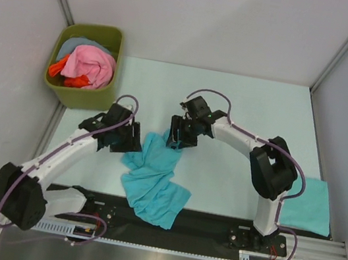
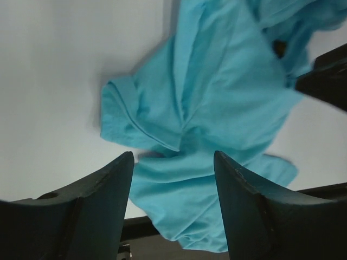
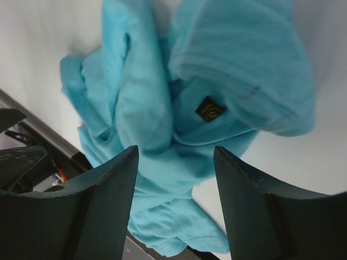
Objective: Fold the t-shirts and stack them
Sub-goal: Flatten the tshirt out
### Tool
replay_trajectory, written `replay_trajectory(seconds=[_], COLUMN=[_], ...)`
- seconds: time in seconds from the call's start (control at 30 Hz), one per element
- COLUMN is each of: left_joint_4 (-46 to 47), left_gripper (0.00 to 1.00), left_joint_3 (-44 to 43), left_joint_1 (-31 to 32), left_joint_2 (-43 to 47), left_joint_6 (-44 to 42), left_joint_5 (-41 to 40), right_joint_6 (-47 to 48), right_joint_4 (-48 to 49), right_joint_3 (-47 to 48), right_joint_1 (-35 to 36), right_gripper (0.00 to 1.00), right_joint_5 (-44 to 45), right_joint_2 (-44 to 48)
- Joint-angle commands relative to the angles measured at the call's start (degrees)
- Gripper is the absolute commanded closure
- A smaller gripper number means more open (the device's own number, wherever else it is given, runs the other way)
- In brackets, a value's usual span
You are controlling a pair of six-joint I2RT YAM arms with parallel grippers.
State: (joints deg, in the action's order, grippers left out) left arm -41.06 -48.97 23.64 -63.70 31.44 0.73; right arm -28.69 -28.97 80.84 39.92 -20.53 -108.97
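Note:
The right gripper grabs the crumpled turquoise t-shirt by its top edge near the collar label (image 3: 210, 109) next, so that it spreads the t-shirt for folding.
A crumpled turquoise t-shirt (image 1: 154, 180) lies in a heap at the table's near middle, its lower part draped over the black rail. It fills the left wrist view (image 2: 211, 108) and the right wrist view (image 3: 162, 108), where a small dark collar label (image 3: 210, 109) shows. My left gripper (image 1: 134, 138) is open and empty, just left of the shirt's upper part. My right gripper (image 1: 177, 141) is open and empty, above the shirt's top edge. A folded turquoise t-shirt (image 1: 307, 205) lies flat at the right edge.
An olive-green bin (image 1: 84, 65) at the back left holds pink, red and pale blue clothes. White walls close in the table on left, right and back. A black rail (image 1: 211, 226) runs along the near edge.

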Motion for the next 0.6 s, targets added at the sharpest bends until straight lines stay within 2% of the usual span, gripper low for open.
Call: replay_trajectory(seconds=[0.0, 0.07, 0.13, 0.17, 0.33, 0.47, 0.57], left_joint_4=[5.0, 5.2, 6.9, 8.2, 10.5, 12.0, 11.8], left_gripper=[0.34, 0.34, 0.27, 0.26, 0.27, 0.32, 0.49], left_joint_3=[2.1, 1.5, 2.3, 2.9, 0.9, -3.9, -8.0], left_joint_1=[-1.3, -1.2, -1.2, -1.1, -1.1, -1.2, -1.2], left_joint_2=[-3.3, -7.0, -7.8, -8.7, -14.2, -22.2, -27.9], left_joint_6=[-2.0, -2.6, -3.6, -4.1, -8.0, -9.7, -10.1], left_joint_5=[2.5, 3.4, 4.5, 5.1, 4.2, 5.2, 6.6], right_joint_6=[-1.0, -0.1, 2.0, 2.6, 7.6, 8.6, 8.6], right_joint_4=[-2.0, -3.3, -5.7, -6.9, -7.4, -5.9, -4.9], right_joint_3=[4.6, 6.3, 8.4, 9.9, 12.0, 12.9, 12.6], right_joint_1=[-1.4, -2.8, -3.7, -4.6, -5.5, -5.6, -5.7], right_gripper=[0.36, 0.29, 0.26, 0.25, 0.28, 0.33, 0.41], right_joint_5=[4.3, 5.0, 7.5, 8.1, 9.7, 8.1, 7.5], right_joint_2=[-0.6, -1.2, -3.0, -3.4, -6.9, -9.1, -9.8])
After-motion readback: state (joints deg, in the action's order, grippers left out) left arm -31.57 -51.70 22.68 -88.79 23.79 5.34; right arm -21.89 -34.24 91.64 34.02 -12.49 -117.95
